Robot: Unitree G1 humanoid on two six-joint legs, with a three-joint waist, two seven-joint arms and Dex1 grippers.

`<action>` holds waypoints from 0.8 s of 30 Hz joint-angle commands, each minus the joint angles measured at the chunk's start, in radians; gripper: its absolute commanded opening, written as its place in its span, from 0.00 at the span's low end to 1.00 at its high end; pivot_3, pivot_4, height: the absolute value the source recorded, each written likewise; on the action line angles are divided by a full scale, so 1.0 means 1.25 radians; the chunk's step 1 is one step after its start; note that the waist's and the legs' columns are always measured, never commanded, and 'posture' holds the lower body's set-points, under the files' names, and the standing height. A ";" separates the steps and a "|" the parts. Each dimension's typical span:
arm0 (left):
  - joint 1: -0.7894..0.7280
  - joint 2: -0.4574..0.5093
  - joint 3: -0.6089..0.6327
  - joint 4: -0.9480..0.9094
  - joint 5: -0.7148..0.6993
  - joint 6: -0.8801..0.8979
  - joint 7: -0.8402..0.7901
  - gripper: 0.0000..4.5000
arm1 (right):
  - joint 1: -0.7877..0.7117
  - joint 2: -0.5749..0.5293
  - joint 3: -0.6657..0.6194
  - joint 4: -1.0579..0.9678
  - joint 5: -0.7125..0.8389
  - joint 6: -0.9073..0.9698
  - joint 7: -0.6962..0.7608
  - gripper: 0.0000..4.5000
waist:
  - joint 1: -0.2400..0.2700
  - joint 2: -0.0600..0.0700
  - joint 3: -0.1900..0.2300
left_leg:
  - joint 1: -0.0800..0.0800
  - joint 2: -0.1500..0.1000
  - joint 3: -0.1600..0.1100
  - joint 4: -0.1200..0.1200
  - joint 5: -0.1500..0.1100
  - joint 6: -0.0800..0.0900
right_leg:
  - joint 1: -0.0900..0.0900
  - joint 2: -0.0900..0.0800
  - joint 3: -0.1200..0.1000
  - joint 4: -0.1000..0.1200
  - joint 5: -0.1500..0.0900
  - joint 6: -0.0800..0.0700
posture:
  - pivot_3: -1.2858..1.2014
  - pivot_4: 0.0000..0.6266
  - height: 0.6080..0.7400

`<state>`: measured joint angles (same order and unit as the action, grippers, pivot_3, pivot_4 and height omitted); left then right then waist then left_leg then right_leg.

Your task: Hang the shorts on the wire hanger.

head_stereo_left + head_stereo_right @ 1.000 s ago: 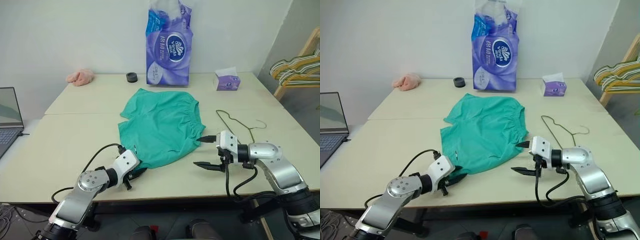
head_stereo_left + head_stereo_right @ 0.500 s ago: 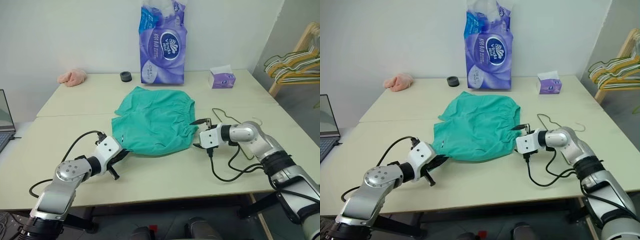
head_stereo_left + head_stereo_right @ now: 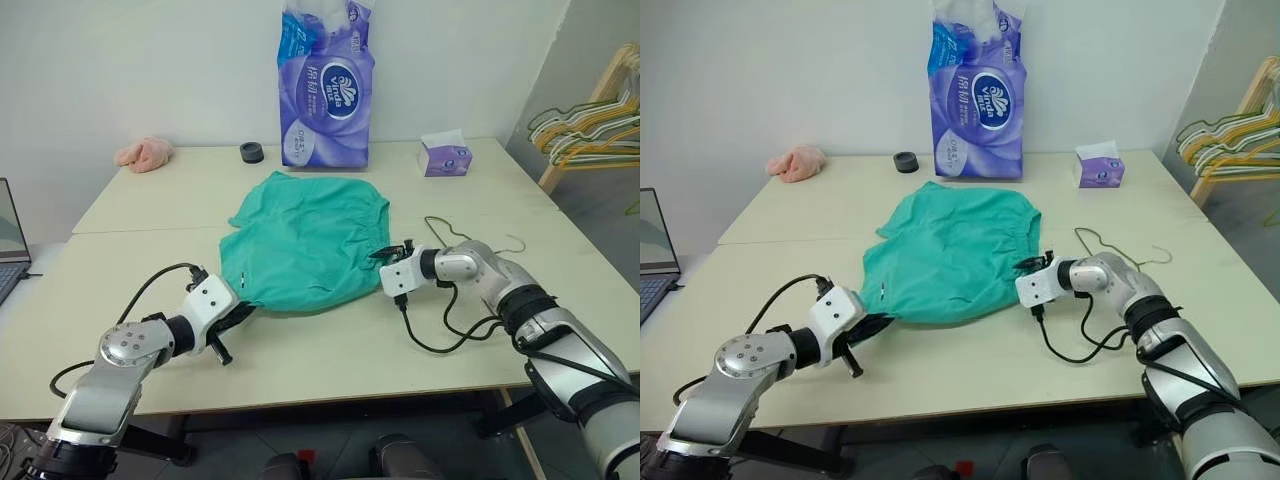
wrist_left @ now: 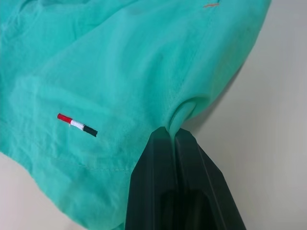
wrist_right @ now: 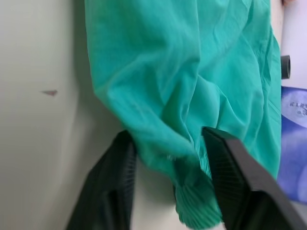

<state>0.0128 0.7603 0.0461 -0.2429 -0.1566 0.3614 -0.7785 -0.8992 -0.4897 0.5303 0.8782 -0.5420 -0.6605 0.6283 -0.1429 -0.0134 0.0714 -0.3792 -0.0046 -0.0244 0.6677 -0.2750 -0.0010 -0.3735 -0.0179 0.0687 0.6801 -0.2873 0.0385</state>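
My right gripper grips the shorts by the bunched end of the waistband (image 5: 178, 165) next, since it bulges up while the rest lies flat.
The teal-green shorts (image 3: 305, 235) lie flat in the middle of the table, waistband to the right. My left gripper (image 4: 172, 132) is shut on a fold of the near leg hem, at the shorts' front left corner (image 3: 240, 310). My right gripper (image 5: 165, 136) is at the waistband's near end (image 3: 1028, 266). Its two fingers (image 5: 120, 163) stand apart on either side of the bunched waistband edge. The wire hanger (image 3: 1085, 237) lies on the table just behind my right arm, which partly covers it.
A tall purple tissue pack (image 3: 322, 85), a black ring (image 3: 251, 152), a pink cloth lump (image 3: 143, 153) and a small tissue box (image 3: 445, 158) stand along the table's back. A laptop (image 3: 8, 235) sits far left. A rack of hangers (image 3: 590, 130) stands at right.
My right gripper has reached forward to the waistband, rolled over, and its fingers have narrowed around the fabric. My left gripper has pinched the hem and drawn it slightly up and left.
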 commanded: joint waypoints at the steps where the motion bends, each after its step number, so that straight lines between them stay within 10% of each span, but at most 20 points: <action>1: -0.006 0.016 0.020 -0.006 0.003 -0.024 -0.009 0.00 | -0.030 -0.009 -0.023 -0.005 0.004 0.006 -0.013 0.18 | -0.001 0.000 0.000 | 0.000 0.000 0.000 0.000 0.000 0.000 | 0.000 0.000 0.000 0.000 0.000 0.000 | 0.47 0.04 1.00; 4: -0.005 0.023 0.012 0.004 0.007 -0.033 -0.022 0.00 | -0.026 -0.015 -0.027 -0.027 0.015 0.006 -0.001 0.01 | -0.002 0.000 0.000 | 0.000 0.000 0.000 0.000 0.000 0.000 | 0.000 0.000 0.000 0.000 0.000 0.000 | 0.46 0.04 1.00; 24: 0.185 0.176 -0.036 -0.101 -0.059 -0.001 -0.252 0.00 | 0.307 -0.253 -0.081 -0.743 0.311 0.474 0.504 0.01 | -0.002 0.001 0.001 | 0.004 0.001 -0.001 -0.002 0.000 0.000 | 0.002 -0.001 -0.003 0.000 -0.003 -0.003 | 0.45 0.05 1.00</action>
<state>0.2348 0.9595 -0.0113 -0.3397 -0.2181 0.3445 -1.0815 -0.5140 -0.7882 0.4678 0.0038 -0.1757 -0.1100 1.2284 -0.1452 -0.0121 0.0722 -0.3736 -0.0038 -0.0249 0.6649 -0.2750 -0.0007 -0.3706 -0.0190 0.0656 0.6807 -0.2913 0.0346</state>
